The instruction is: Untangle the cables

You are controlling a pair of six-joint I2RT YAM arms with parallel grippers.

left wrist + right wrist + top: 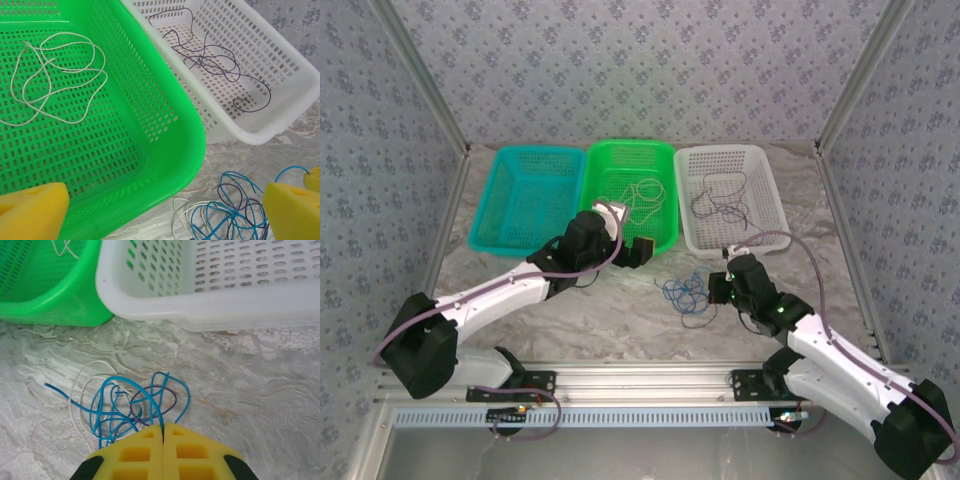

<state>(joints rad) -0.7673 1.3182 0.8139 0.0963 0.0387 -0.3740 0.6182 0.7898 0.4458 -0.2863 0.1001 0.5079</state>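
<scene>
My right gripper lifts a part of the blue cable. My left gripper needs to grab the cable on that part to pull it free.
A tangle of cables (682,296), blue, whitish and dark purple, lies on the marble table in front of the baskets. In the right wrist view the tangle (120,405) sits just ahead of my right gripper (163,429), whose yellow pads are shut on a blue cable (150,400) of that tangle. From above, the right gripper (716,286) is at the tangle's right side. My left gripper (625,234) hangs open over the green basket's near right corner, its yellow fingers (292,212) wide apart with nothing between them. The tangle (232,210) shows at the lower right of its view.
Three baskets stand in a row at the back: teal (525,200), green (665,215) holding a loose whitish cable (55,75), and white (768,200) holding a dark cable (215,62). Metal frame posts and patterned walls close in both sides.
</scene>
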